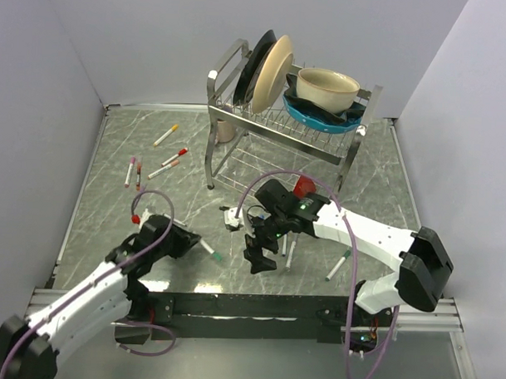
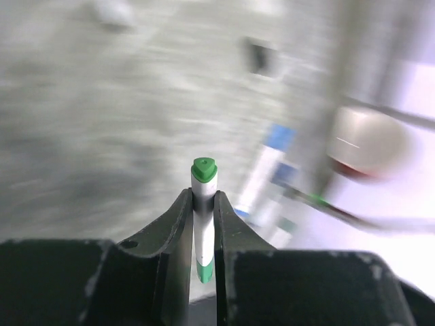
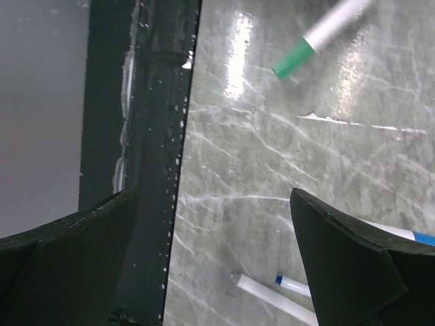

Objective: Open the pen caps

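Note:
To open the white pen, my right gripper should next grab the green cap [image 1: 215, 255] [image 3: 294, 59] and pull it off. That leaves the white body of the pen to my left gripper.
My left gripper [image 1: 193, 242] [image 2: 202, 197] is shut on a white pen, gripping the barrel, and its green cap [image 2: 203, 170] sticks out past the fingertips [image 1: 215, 256]. My right gripper [image 1: 257, 263] [image 3: 214, 197] is open and empty, low over the table just right of that cap. A green cap on a white barrel [image 3: 293, 60] shows ahead of its jaws. Two capped pens, one with a blue tail end [image 3: 280, 280], lie under it. Capped pens lie at the far left: yellow [image 1: 165, 135], red [image 1: 174, 157], pink [image 1: 130, 170].
A metal dish rack [image 1: 284, 128] with plates and a bowl stands at the back. More pens lie by the right arm [image 1: 338, 266]. The black rail [image 3: 149, 136] of the table's near edge runs close beside the right gripper.

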You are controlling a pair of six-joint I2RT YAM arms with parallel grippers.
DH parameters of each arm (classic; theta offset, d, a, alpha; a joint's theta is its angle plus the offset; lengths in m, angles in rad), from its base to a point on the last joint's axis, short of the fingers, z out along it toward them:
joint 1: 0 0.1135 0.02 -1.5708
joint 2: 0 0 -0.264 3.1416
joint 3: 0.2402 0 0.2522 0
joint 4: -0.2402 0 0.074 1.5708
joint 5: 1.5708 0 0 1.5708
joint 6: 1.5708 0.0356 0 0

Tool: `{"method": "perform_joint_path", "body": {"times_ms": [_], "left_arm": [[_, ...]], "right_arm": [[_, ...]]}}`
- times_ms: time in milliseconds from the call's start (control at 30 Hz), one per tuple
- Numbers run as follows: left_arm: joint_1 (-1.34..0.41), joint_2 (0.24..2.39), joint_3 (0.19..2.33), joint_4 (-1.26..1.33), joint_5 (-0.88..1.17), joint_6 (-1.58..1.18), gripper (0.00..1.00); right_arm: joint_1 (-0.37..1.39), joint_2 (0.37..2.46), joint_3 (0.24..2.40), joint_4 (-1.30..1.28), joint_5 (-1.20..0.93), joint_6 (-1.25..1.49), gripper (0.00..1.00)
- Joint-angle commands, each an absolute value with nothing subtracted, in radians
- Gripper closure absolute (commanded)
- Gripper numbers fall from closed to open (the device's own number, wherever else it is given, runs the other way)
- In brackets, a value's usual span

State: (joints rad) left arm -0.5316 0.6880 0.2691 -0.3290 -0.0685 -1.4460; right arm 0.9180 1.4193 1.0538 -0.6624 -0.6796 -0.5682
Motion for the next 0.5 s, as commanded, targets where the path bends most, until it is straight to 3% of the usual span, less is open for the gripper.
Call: {"method": "perform_joint_path", "body": {"times_ms": [0,300,467], "left_arm": [[-0.532,0.531,0.143,0.193,0.044,-1.457,0.99],[-0.534,0.543,0.104,0.439,0.124,-1.448,0.99],[-0.534,0.555,0.1,0.456,0.141,-1.431,0.99]], "right_arm": [[0.93,1.345,1.013,-0.52,-0.721,-0.48,0.0],[0.917,1.362,0.946,-0.161,-0.486,0.076,0.0],[0.904,1.39,0.943,-0.118,-0.592,0.162,0.0]]}}
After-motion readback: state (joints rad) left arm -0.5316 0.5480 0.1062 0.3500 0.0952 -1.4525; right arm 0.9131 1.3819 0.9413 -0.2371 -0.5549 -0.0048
